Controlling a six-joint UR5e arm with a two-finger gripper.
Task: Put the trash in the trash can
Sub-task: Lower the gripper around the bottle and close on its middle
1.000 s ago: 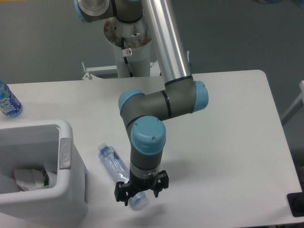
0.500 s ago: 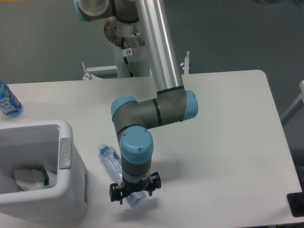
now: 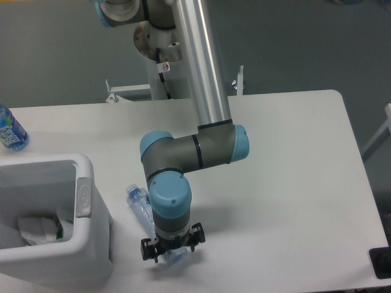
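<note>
Next, my gripper reaches the clear crinkled plastic bottle and grabs its base end (image 3: 175, 255). Then it drops the bottle into the white bin (image 3: 38, 207).
The trash can (image 3: 91, 244) is a white bin at the table's front left. One piece of trash, a crumpled white carton (image 3: 38, 229) with green marks, lies inside it. The other piece, a clear crinkled plastic bottle (image 3: 140, 207), lies on the table just right of the bin, cap end pointing to the back left. My gripper (image 3: 171, 251) points straight down over the bottle's near end, its black fingers spread to either side of it. It looks open. The wrist hides the fingertips and the bottle's middle.
An upright bottle with a bright blue label (image 3: 9, 131) stands at the table's far left edge, behind the bin. The arm's base column (image 3: 165, 67) rises behind the table. A dark object (image 3: 382, 262) sits at the front right corner.
The arm has swung left and slightly down over the second. The gripper moved only slightly left, staying over the bottle's near end. The bottle has stayed put.
</note>
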